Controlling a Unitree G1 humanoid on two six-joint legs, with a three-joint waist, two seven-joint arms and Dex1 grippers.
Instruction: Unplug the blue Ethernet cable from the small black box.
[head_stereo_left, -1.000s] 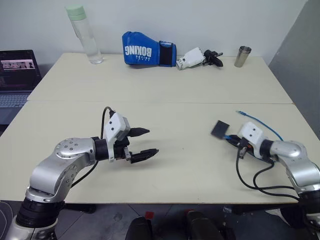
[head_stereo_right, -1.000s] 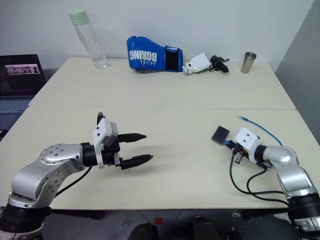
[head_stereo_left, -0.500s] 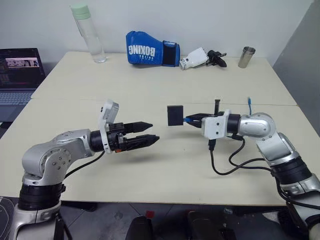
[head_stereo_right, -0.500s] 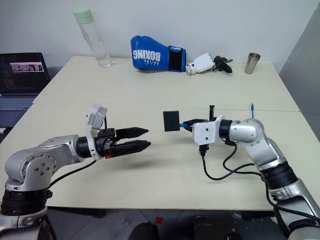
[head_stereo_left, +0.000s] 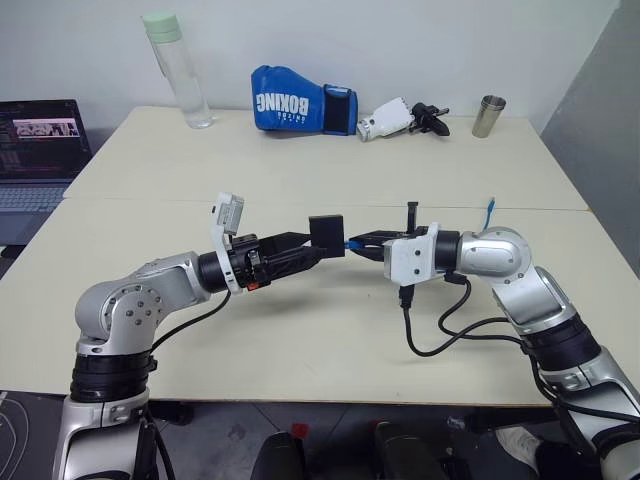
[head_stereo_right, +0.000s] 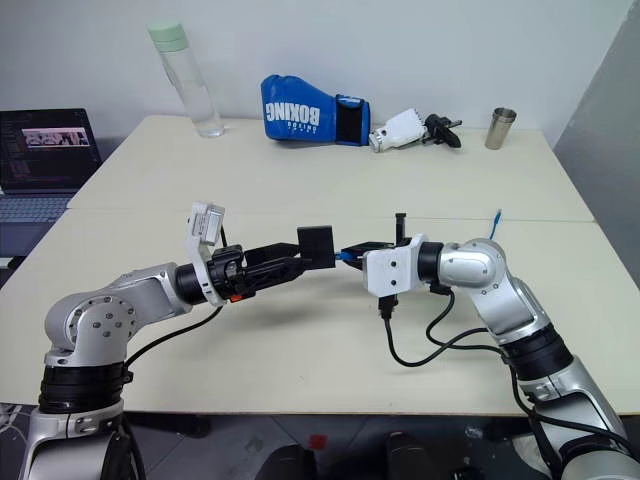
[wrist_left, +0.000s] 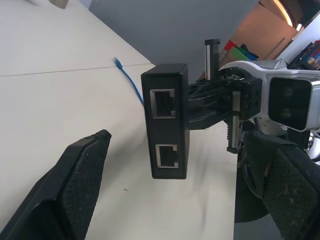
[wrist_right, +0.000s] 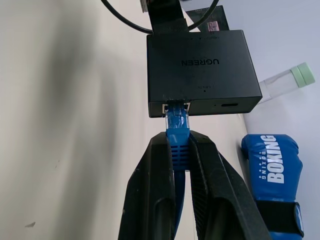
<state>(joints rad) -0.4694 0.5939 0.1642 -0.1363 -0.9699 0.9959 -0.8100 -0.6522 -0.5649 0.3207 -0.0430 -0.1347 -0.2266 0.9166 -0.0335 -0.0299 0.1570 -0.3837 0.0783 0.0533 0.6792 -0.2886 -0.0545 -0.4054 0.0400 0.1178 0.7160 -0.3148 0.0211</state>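
My left gripper grabs the small black box (head_stereo_left: 326, 233) by its end with the empty ports next, since my right gripper crowds the cable side.
The small black box (head_stereo_left: 326, 233) hangs in the air over the middle of the table (head_stereo_left: 300, 170), carried by the blue Ethernet cable (wrist_right: 176, 125) plugged into one edge. My right gripper (wrist_right: 177, 137) is shut on the cable's plug just behind the box. The cable's free end (head_stereo_left: 490, 208) trails behind my right arm. My left gripper (wrist_left: 180, 142) is open. Its fingers (wrist_left: 65, 195) stand wide on either side of the box (wrist_left: 167, 120) without touching it, and two empty ports face them.
At the back of the table stand a clear bottle (head_stereo_left: 178, 70), a blue boxing glove (head_stereo_left: 300, 100), a black-and-white gadget (head_stereo_left: 400, 117) and a metal cup (head_stereo_left: 487, 115). A laptop (head_stereo_left: 35, 140) sits off the left edge. Black robot cables (head_stereo_left: 450, 335) loop under my right arm.
My right gripper has lifted the box by its cable from the table's right side and swung it left to the middle. My left gripper has rolled and edged forward to flank the box.
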